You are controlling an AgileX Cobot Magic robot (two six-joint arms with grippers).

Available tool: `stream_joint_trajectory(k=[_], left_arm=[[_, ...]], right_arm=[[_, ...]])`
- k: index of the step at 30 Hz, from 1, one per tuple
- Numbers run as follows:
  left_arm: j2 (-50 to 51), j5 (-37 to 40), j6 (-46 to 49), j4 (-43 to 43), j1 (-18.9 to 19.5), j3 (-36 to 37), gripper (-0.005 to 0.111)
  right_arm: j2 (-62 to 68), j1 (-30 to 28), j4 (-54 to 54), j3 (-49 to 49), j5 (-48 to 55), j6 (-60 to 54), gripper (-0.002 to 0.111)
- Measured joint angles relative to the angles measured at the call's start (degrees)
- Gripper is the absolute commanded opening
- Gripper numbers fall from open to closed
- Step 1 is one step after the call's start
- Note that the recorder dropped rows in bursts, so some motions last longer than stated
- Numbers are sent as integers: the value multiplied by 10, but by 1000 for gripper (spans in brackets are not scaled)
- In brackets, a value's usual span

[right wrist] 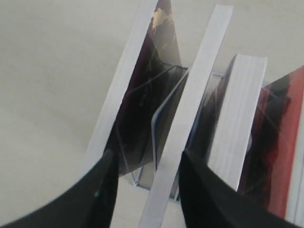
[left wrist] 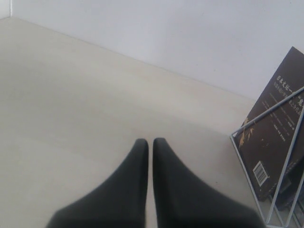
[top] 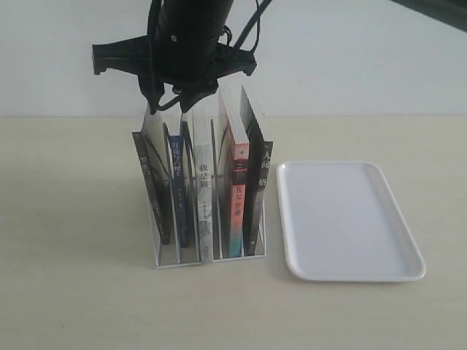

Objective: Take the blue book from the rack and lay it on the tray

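My right gripper is open with its fingers above the blue book's white top edge, so it isn't ready to close yet. It would miss the book's edge if it closed now, so it needs to first lower its fingers.
The white wire rack (top: 182, 262) stands left of the white tray (top: 343, 219) and holds several upright books. The blue book (top: 177, 182) is second from the left, its dark blue spine facing front. My right gripper (top: 174, 102) hangs just above the rack's left slots. In the right wrist view it (right wrist: 148, 156) is open, its fingers on either side of the blue book's (right wrist: 190, 109) thin white top edge without touching it. My left gripper (left wrist: 148, 141) is shut and empty above bare table, beside the rack (left wrist: 270, 111); it is out of the exterior view.
A dark book (top: 153, 197) leans in the leftmost slot, a white-spined book (top: 204, 189) sits right of the blue one, then a red-and-teal spine (top: 238, 197) and a black spine (top: 261, 189). A white wall rises behind the table.
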Motion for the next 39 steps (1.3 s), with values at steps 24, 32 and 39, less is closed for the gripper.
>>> stream_joint_trajectory(k=[24,32,39], left_arm=[[0,0,0,0,0,0,4],[0,0,0,0,0,0,4],[0,0,0,0,0,0,4]], right_arm=[[45,0,1,-5,27,27,22],[52,0,0,-9,28,32,21],[54,0,-8,-12,38,32,0]])
